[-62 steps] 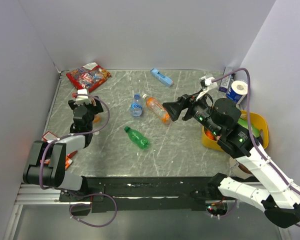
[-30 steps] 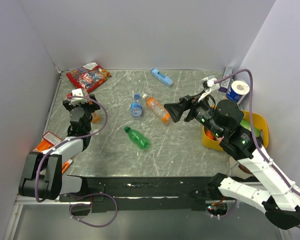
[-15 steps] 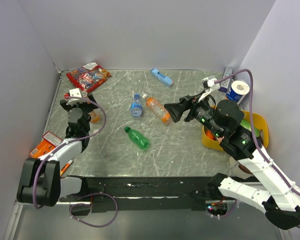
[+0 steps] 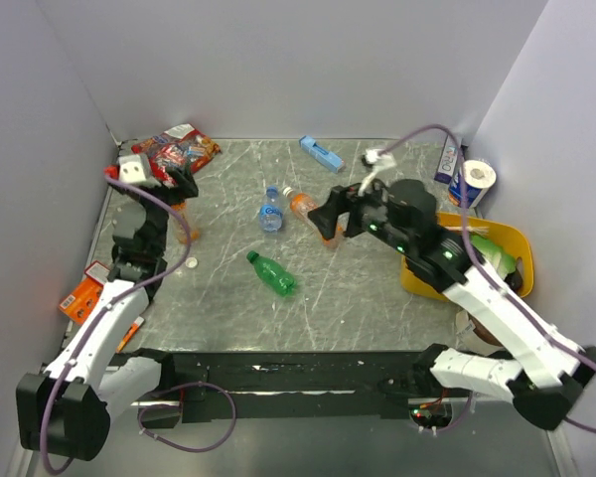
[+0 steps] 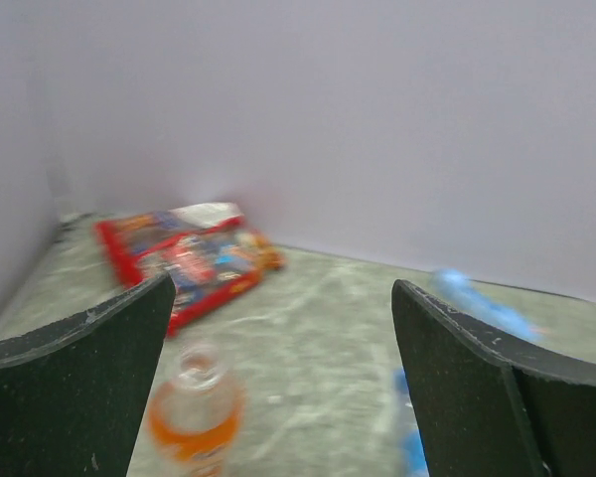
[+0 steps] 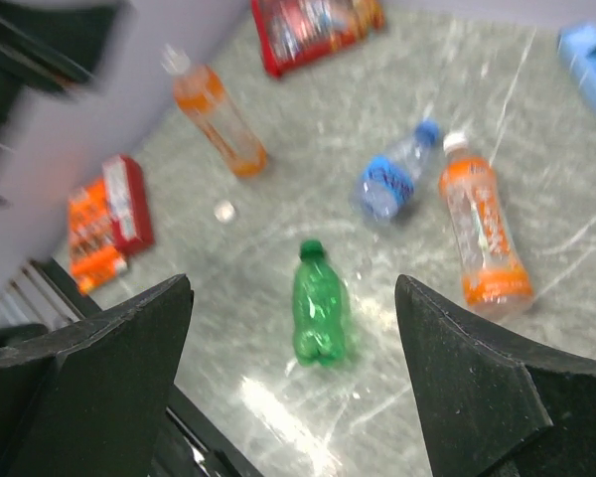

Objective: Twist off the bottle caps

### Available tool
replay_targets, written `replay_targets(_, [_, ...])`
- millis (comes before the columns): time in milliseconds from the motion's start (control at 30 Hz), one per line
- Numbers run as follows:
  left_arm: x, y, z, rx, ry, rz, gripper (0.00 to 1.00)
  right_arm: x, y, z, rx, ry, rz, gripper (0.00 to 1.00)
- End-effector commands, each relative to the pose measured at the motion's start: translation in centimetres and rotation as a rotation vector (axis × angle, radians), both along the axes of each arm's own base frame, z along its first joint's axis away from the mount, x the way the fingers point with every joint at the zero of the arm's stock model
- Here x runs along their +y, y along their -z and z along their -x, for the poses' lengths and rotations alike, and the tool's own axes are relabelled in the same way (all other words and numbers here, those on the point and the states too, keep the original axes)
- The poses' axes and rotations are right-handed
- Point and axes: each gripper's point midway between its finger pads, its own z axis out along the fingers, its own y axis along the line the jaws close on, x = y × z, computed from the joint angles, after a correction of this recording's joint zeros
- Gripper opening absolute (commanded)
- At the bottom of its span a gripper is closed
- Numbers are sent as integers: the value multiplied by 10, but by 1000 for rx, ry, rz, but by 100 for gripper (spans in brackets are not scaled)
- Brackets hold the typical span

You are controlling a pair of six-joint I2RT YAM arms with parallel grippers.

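I should use my right gripper next to grab the green bottle by its top (image 4: pixel 261 264) (image 6: pixel 315 272), beside the cap. The bottle's base end then stays free for my left gripper to hold for unscrewing.
An orange bottle (image 4: pixel 186 225) stands upright at the left with its neck open; it also shows in the left wrist view (image 5: pixel 193 414) and the right wrist view (image 6: pixel 220 120). A small white cap (image 4: pixel 191 263) lies on the table near it. My left gripper (image 4: pixel 177 183) is open and empty, raised above and in front of that bottle. A second orange bottle (image 4: pixel 308 213), a clear blue-labelled bottle (image 4: pixel 270 211) and a green bottle (image 4: pixel 273 275) lie capped mid-table. My right gripper (image 4: pixel 327 216) is open and empty, high over them (image 6: pixel 293 388).
A red snack pack (image 4: pixel 175 149) lies at the back left and a flat blue box (image 4: pixel 321 153) at the back. Orange packets (image 4: pixel 83 290) sit by the left wall. A yellow bowl (image 4: pixel 514 244) and a blue-and-white roll (image 4: pixel 474 178) stand at the right.
My left gripper has lifted up and back off the upright orange bottle, and a white cap now lies on the table. My right gripper has swung left over the lying orange bottle.
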Motion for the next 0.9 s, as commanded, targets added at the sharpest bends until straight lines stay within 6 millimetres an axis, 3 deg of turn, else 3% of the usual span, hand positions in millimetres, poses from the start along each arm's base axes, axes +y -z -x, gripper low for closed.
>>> replay_targets(0, [-54, -32, 12, 76, 302, 107, 96, 26, 27, -5, 68, -69, 117, 89])
replay_targets(33, [-59, -41, 15, 78, 331, 122, 96, 36, 46, -9, 105, -83, 170, 88])
replay_targets(67, [-67, -31, 18, 132, 377, 129, 96, 44, 43, -12, 100, -93, 187, 88])
replay_targets(100, [-72, -28, 20, 153, 403, 125, 96, 53, 54, -6, 110, -130, 244, 88])
replay_targets(133, [-75, -25, 22, 171, 420, 122, 96, 62, 73, -16, 137, -118, 306, 88])
replay_targets(167, [-78, -18, 24, 200, 437, 122, 96, 70, 69, -19, 127, -128, 323, 88])
replay_targets(200, [-80, -14, 24, 220, 445, 123, 96, 81, 91, -25, 150, -152, 389, 88])
replay_targets(233, [-80, -16, 24, 221, 447, 128, 96, 89, 100, -24, 165, -177, 418, 87])
replay_targets(267, [-81, -18, 24, 222, 453, 138, 96, 100, 97, -28, 160, -194, 422, 87])
replay_targets(300, [-82, -17, 24, 233, 454, 141, 96, 112, 123, -34, 196, -222, 476, 85])
replay_targets(367, [-79, -24, 26, 224, 439, 140, 96, 128, 128, -40, 203, -250, 500, 83])
replay_targets(400, [-71, -23, 25, 225, 398, 145, 96, 136, 153, -46, 232, -262, 550, 82])
replay_targets(467, [-63, -24, 26, 222, 348, 160, 96, 145, 161, -54, 242, -272, 577, 81])
replay_targets(500, [-58, -27, 27, 215, 324, 165, 96, 149, 183, -58, 268, -280, 621, 80])
replay_targets(567, [-49, -30, 26, 204, 273, 166, 96, 152, 191, -63, 285, -280, 653, 79])
replay_targets(633, [-47, -26, 27, 225, 258, 161, 96, 158, 211, -66, 307, -301, 683, 79])
replay_targets(867, [-56, -26, 28, 230, 284, 140, 96, 170, 249, -65, 383, -357, 717, 84])
